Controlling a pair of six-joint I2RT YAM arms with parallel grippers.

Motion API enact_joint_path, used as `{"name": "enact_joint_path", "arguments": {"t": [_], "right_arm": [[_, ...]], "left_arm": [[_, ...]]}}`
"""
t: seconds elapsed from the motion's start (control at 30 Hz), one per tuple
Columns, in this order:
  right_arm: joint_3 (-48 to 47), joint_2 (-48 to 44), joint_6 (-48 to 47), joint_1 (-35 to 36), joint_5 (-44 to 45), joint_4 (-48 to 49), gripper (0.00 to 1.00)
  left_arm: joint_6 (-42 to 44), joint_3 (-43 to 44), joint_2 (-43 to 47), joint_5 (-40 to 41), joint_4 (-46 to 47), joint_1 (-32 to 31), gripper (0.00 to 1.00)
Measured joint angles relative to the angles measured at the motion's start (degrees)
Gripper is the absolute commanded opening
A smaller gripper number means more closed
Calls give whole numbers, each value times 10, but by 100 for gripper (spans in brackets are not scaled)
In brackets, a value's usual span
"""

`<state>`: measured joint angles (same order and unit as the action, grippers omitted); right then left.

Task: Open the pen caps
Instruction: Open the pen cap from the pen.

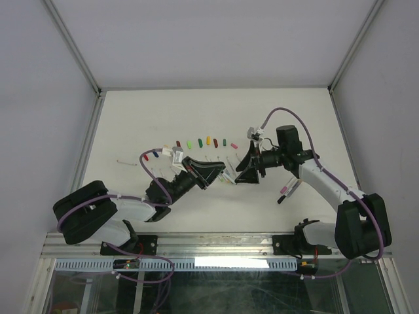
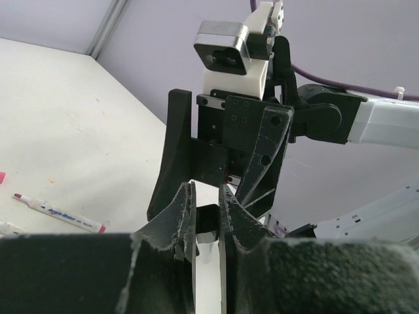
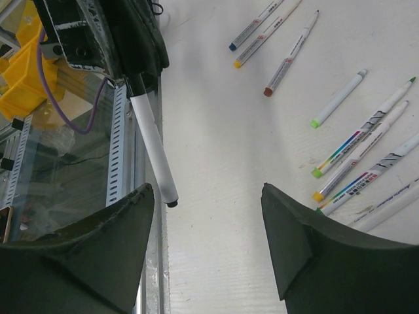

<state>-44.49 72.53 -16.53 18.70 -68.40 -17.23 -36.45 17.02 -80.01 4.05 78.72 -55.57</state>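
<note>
I should reach for the pen and grab it by its white body (image 3: 152, 147) with my right gripper. The black cap is left to my left gripper, so the pen can be opened.
My left gripper (image 1: 215, 174) is shut on a white pen with a black cap (image 2: 208, 221), pinched at the cap end. In the right wrist view the pen's white barrel (image 3: 152, 147) hangs from the left gripper (image 3: 111, 36) and ends in a small black tip. My right gripper (image 1: 243, 171) faces it, open and empty, the barrel just off its left finger (image 3: 98, 248). Loose pen caps lie in a row at the back: maroon (image 1: 178, 143), green (image 1: 189, 142), orange (image 1: 208, 140), red (image 1: 224, 142), pink (image 1: 234, 145).
Several uncapped pens (image 3: 357, 147) lie on the white table left of my right gripper, three more (image 3: 275, 36) further off. Two pens (image 1: 288, 188) lie by the right arm. A red-tipped pen (image 2: 59, 212) lies left of my left gripper. The table's near metal rail (image 3: 121, 163) is close.
</note>
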Motion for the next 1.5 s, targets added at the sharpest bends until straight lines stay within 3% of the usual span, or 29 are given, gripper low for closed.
{"name": "enact_joint_path", "arguments": {"t": [0.4,0.5,0.8,1.1,1.17,1.33,1.5], "right_arm": [[22,0,50,24,-9,71,64],[23,0,56,34,-14,85,53],[24,0,29,50,-22,80,0],[7,0,-28,64,-15,48,0],[-9,0,-42,68,-6,41,0],[-9,15,-70,66,-5,-20,0],[-10,24,-81,66,17,-52,0]], "left_arm": [[-5,25,-34,3,9,0,0],[-10,32,-57,2,9,0,0],[-29,43,-81,-11,18,0,0],[-33,23,-56,-19,24,14,0],[-40,21,-30,-28,23,44,0],[-42,20,61,48,23,184,0],[-29,16,136,88,1,205,0]]}}
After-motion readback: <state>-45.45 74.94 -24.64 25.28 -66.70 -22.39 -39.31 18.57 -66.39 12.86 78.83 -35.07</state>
